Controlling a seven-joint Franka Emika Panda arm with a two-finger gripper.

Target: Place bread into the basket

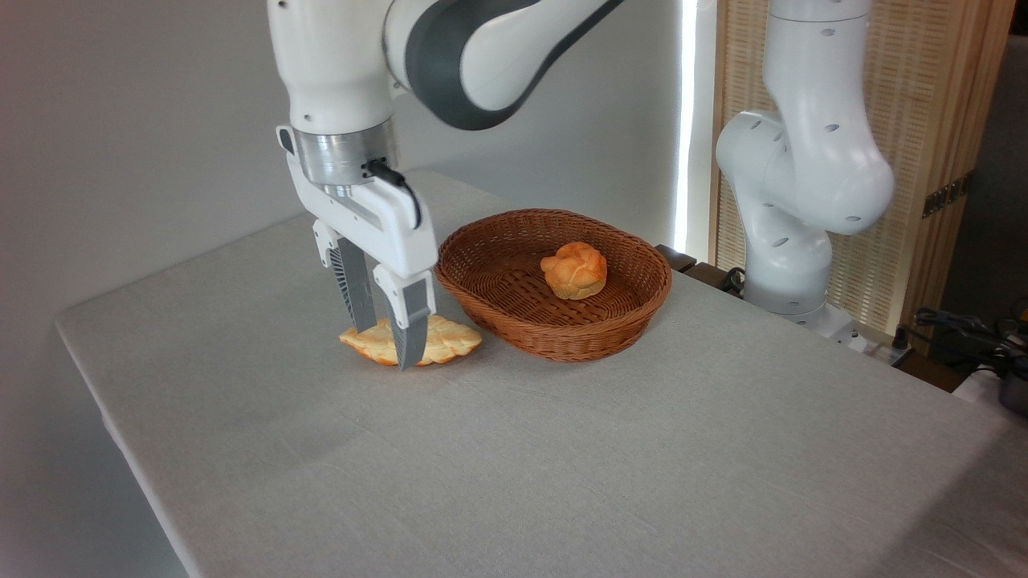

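Note:
I'll next grab the pale golden loaf by its middle (381, 339) to put it into the basket.
The bread (446, 339), a pale golden flat loaf with lumpy orange-brown edges, lies on the table just left of the basket (562, 337). My gripper (385, 345) is lowered over the bread's middle, open. One finger stands behind the loaf and the other in front of it, with the tips down near the tablecloth. The fingers straddle the loaf without clearly squeezing it. The reddish-brown wicker basket is shallow and oval, and it sits to the right of the gripper.
A small round knotted bun (574, 270) lies inside the basket. The robot's white base (791, 233) stands at the back right by a wooden slatted screen. Cables lie at the far right edge. A grey cloth covers the table (562, 466).

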